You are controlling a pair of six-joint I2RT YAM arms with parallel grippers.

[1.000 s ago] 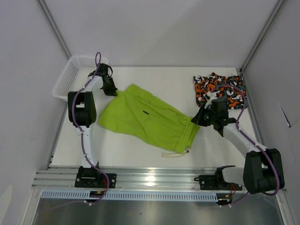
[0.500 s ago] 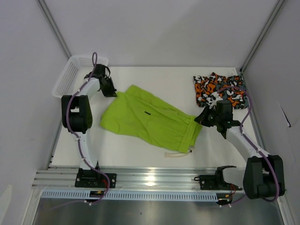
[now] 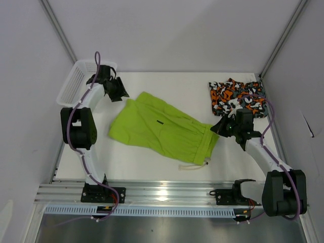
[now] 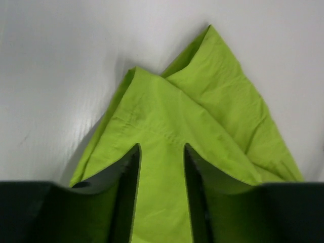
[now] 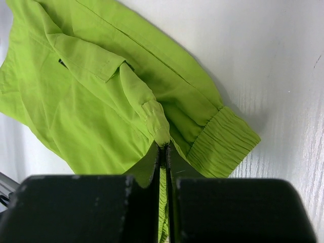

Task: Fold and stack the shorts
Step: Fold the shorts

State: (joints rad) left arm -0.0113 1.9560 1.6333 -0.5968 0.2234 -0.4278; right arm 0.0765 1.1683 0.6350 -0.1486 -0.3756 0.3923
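The lime green shorts are held by the waistband. My left gripper will next grab them by their far leg corner [image 3: 130, 102] [image 4: 136, 77], opposite the waistband, to straighten them for folding.
The lime green shorts [image 3: 162, 129] lie spread flat and slanted across the middle of the table, their white drawstring [image 3: 190, 166] trailing at the near edge. My left gripper [image 3: 120, 94] hovers open over the far left leg corner; in the left wrist view the green fabric [image 4: 202, 101] shows flat between its parted fingers [image 4: 127, 172]. My right gripper [image 3: 218, 126] is shut on a pinch of the waistband [image 5: 157, 119] at the shorts' right end. The camo shorts [image 3: 237, 96] lie neatly folded in the far right corner.
A white mesh basket [image 3: 76, 81] stands at the far left corner, just behind the left gripper. Grey walls close in the table on the left, right and back. A metal rail [image 3: 162, 192] runs along the near edge.
The left gripper has opened, letting go of the green leg corner, and drawn slightly back toward the basket. The right gripper keeps its grip and has barely moved.
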